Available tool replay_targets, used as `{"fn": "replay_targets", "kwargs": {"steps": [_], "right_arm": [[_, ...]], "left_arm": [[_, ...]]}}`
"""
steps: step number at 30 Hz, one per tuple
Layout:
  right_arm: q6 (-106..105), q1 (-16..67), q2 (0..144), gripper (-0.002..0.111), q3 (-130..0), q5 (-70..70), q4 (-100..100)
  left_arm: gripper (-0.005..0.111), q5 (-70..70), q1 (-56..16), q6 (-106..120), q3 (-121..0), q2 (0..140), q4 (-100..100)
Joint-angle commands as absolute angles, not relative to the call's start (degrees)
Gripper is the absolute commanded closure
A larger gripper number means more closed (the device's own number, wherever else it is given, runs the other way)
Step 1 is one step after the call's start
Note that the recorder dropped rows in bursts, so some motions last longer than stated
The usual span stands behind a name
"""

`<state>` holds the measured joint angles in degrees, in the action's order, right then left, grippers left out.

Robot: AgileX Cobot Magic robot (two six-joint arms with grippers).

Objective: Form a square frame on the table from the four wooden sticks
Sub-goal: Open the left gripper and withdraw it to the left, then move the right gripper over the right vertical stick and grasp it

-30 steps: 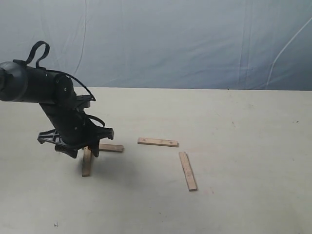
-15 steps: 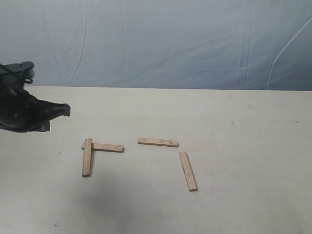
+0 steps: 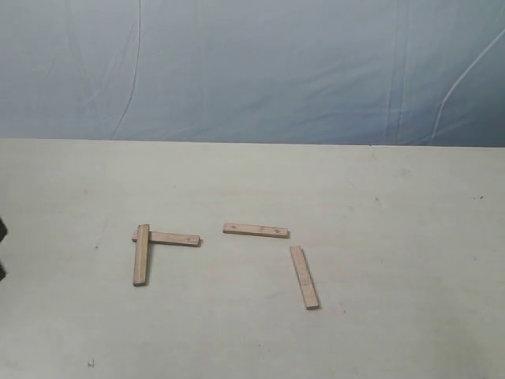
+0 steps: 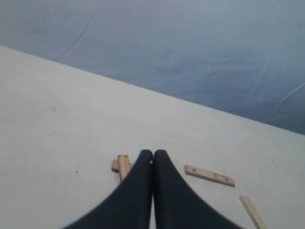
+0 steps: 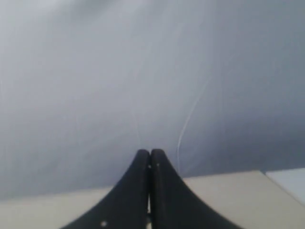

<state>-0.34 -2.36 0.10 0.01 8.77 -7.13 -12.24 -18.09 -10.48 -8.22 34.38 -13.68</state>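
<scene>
I will grab the slanted wooden stick by its middle [image 3: 304,278] with my right gripper next, to form one side of the square frame.
Four wooden sticks lie on the cream table [image 3: 379,332]. At the left, one stick [image 3: 141,255] runs front to back and its far end lies over the left end of a crosswise stick [image 3: 175,238], making an L. A third stick [image 3: 255,230] lies crosswise in the middle, apart from the others. The fourth stick [image 3: 304,276] lies slanted at its right, front to back. My left gripper [image 4: 153,153] is shut and empty, held above the table short of the L corner [image 4: 123,165]. My right gripper [image 5: 150,153] is shut, empty, facing the backdrop. Neither gripper shows in the exterior view.
A grey-blue cloth backdrop [image 3: 260,71] hangs behind the table's far edge. A dark sliver of the left arm [image 3: 1,251] shows at the exterior view's left border. In the left wrist view, the middle stick [image 4: 209,175] and an end of the slanted stick [image 4: 252,212] are visible.
The left arm has pulled back to the left, away from the L-shaped pair, and has almost left the exterior view. The two sticks it stood over now lie uncovered. The other two have not moved.
</scene>
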Motion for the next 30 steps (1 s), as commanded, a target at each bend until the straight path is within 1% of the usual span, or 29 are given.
{"fn": "replay_targets", "kwargs": {"steps": [1, 3, 5, 8, 13, 16, 18, 21, 23, 25, 28, 30], "right_arm": [[18.2, -2.2, 0.0, 0.109, 0.0, 21.6, -15.4], [22.1, -2.2, 0.0, 0.109, -1.3, 21.7, -10.0], [24.0, -2.2, 2.7, 0.109, -3.5, 23.3, -2.7], [26.5, -2.2, 10.0, 0.109, -6.5, 31.6, 3.0], [26.6, -2.2, 27.6, 0.109, -12.6, 46.0, 2.9], [26.6, -2.2, 40.0, 0.109, -18.5, 49.9, 3.3], [26.6, -2.2, 47.5, 0.109, -22.7, 49.1, 4.3], [28.4, -2.2, 58.5, 0.109, -30.0, 43.7, 10.2], [32.9, -2.2, 66.0, 0.109, -36.2, 34.4, 16.9], [41.7, -1.0, 72.8, 0.109, -43.3, 21.9, 28.0], [54.2, 4.6, 80.5, 0.109, -52.3, 4.0, 46.5], [56.1, 9.0, 84.0, 0.109, -55.7, -4.6, 52.3]], "left_arm": [[0.107, -14.9, -18.4, -10.5, -0.5, 21.7, -14.6], [0.107, -15.4, -18.4, -10.5, 0.0, 16.8, -14.8], [0.107, -11.5, -18.4, -9.9, 0.0, 12.1, -14.2], [0.107, -9.1, -18.4, -9.9, 0.0, 6.8, -13.3], [0.107, -5.5, -18.4, -9.9, 0.0, 3.1, -10.3], [0.107, -3.4, -18.3, -9.9, 0.0, 2.6, -9.5], [0.107, -3.8, -18.1, -9.9, 0.0, 2.6, -9.3], [0.107, -5.0, -15.8, -9.9, 0.0, 2.6, -9.5], [0.107, -4.7, -13.1, -9.9, 0.0, 2.6, -10.1], [0.107, -4.3, -9.7, -9.9, 0.0, 2.6, -10.9], [0.107, -3.8, -4.8, -10.0, 0.0, 2.6, -11.3], [0.107, -2.3, -2.6, -10.1, 0.0, 2.6, -12.0]]}}
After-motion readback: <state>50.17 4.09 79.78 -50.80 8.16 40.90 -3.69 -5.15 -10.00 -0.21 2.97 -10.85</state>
